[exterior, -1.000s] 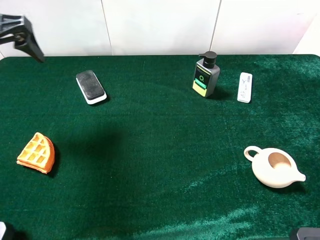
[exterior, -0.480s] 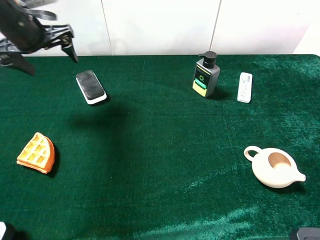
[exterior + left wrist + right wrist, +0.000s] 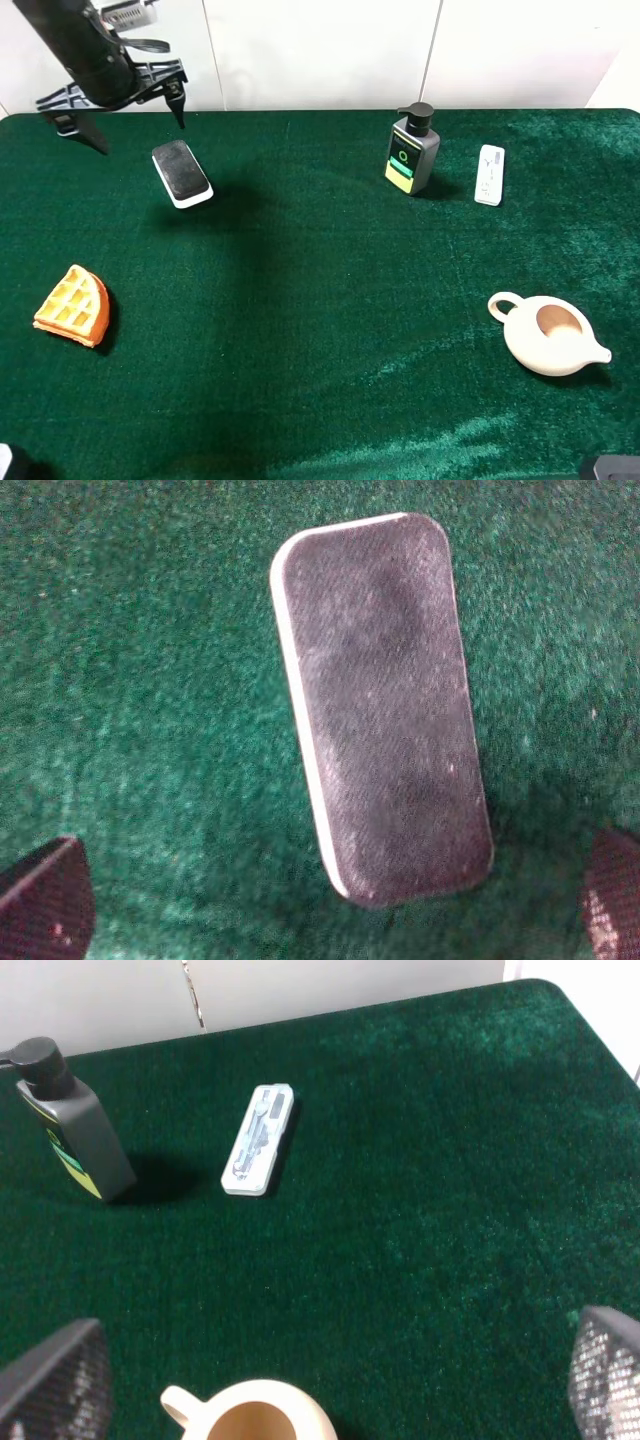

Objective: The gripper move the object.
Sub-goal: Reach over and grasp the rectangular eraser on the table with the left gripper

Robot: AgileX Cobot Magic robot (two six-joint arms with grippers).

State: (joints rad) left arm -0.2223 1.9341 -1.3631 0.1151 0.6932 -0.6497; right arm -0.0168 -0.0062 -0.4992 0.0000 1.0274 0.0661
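Observation:
The left gripper grabs the black-topped block by its two long sides next, to move the object.
The object (image 3: 182,173) is a flat black-topped block on a white base, lying at the back left of the green felt table (image 3: 320,280). My left gripper (image 3: 140,135) hovers just behind and to the left of it, open and empty, its thin black fingers spread wide. In the left wrist view the object (image 3: 385,710) fills the middle, with my left gripper (image 3: 330,925) open and a fingertip (image 3: 45,910) at each lower corner, apart from it. My right gripper (image 3: 330,1380) is open and empty, held above the right side of the table.
A dark pump bottle (image 3: 411,150) and a slim white test strip (image 3: 489,174) stand at the back right. A cream teapot (image 3: 548,335) sits front right and a waffle wedge (image 3: 74,306) front left. A white wall runs behind the table.
My left arm has swung in from the far left edge toward the right, and its open gripper now hangs close to the object. The object and the other things have not moved.

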